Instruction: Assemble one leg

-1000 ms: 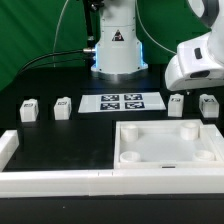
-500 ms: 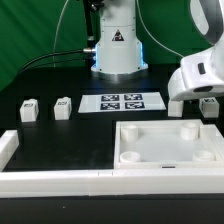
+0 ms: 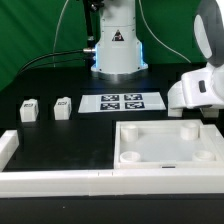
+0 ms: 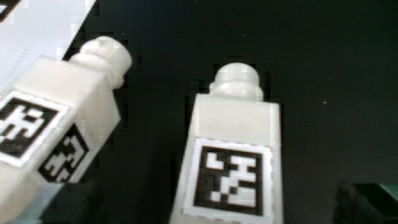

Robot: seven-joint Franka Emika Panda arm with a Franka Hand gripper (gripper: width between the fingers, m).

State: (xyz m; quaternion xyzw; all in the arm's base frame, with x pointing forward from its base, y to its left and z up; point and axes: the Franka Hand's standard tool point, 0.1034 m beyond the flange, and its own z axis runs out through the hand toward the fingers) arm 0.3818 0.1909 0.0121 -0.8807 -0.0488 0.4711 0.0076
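Observation:
I need to close my gripper now, because its fingers are on both sides of the rightmost leg. Closing now would hold it.
Two legs, small white blocks with tags, stand at the exterior view's left: one [image 3: 28, 109] and another [image 3: 63, 106]. The other two legs are hidden in that view behind my white gripper [image 3: 201, 95], which hangs low over the right side. In the wrist view these two legs lie close below: one leg [image 4: 235, 150] sits between my jaws, the other [image 4: 68, 112] beside it. A dark fingertip [image 4: 370, 203] shows apart from the middle leg. The gripper looks open and holds nothing.
The marker board [image 3: 122, 102] lies in the middle at the back. The large white tray-like piece [image 3: 170, 150] with corner holes lies in front on the right. A long white rail [image 3: 50, 181] runs along the front. The robot base [image 3: 117, 45] stands behind.
My gripper has come down and moved to the exterior view's right. It now covers the two right legs that showed before.

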